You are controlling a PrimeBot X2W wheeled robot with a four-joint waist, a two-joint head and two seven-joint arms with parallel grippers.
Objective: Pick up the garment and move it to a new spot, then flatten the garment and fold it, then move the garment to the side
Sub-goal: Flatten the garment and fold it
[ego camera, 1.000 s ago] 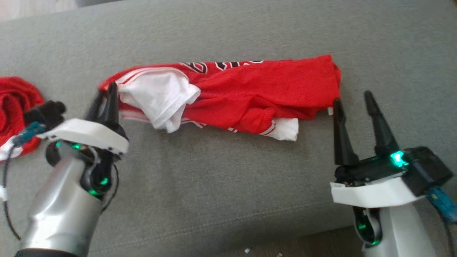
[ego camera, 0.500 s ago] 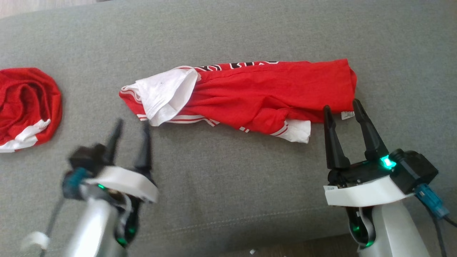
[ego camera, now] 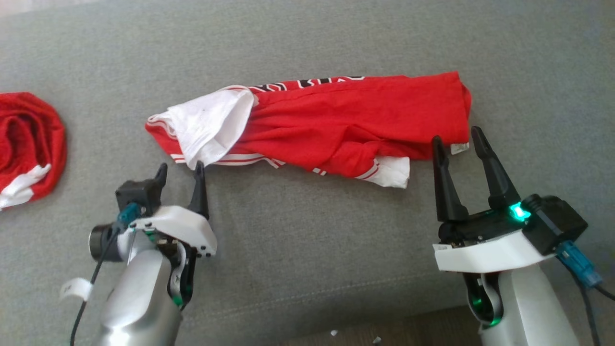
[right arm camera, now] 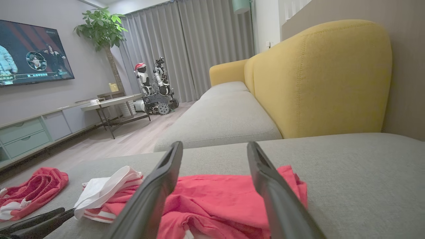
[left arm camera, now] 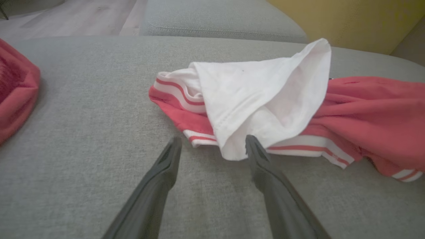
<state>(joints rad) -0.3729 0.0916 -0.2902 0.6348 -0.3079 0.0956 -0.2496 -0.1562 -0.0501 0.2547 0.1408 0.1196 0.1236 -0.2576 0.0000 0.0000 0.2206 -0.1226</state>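
Note:
The white sleeve [ego camera: 214, 124] hangs open and loose over the bunched red body of the garment, so my left gripper needs to pick up the garment by that sleeve's hem corner [ego camera: 196, 162] next.
The garment [ego camera: 346, 125], red with white sleeves and striped trim, lies bunched in a long strip across the grey sofa cushion [ego camera: 307, 250]. My left gripper [ego camera: 180, 167] stands open and empty just short of the garment's left end. In the left wrist view that gripper [left arm camera: 212, 139] has its fingertips right at the hem of the white sleeve [left arm camera: 262, 99]. At the garment's right end my right gripper [ego camera: 456, 135] is open, near a small white label. In the right wrist view the garment [right arm camera: 215, 196] lies beneath and beyond my right gripper [right arm camera: 215, 144].
A second red garment [ego camera: 29, 139] lies crumpled at the cushion's far left. The cushion's front edge runs along the bottom, with floor [ego camera: 365, 334] below. A yellow backrest [right arm camera: 318, 76] rises behind the sofa. A table and another robot [right arm camera: 154, 88] stand across the room.
My left gripper has opened, let go of the garment's left end and drawn back toward the front edge. The garment's left end now rests on the cushion. The right gripper stays open.

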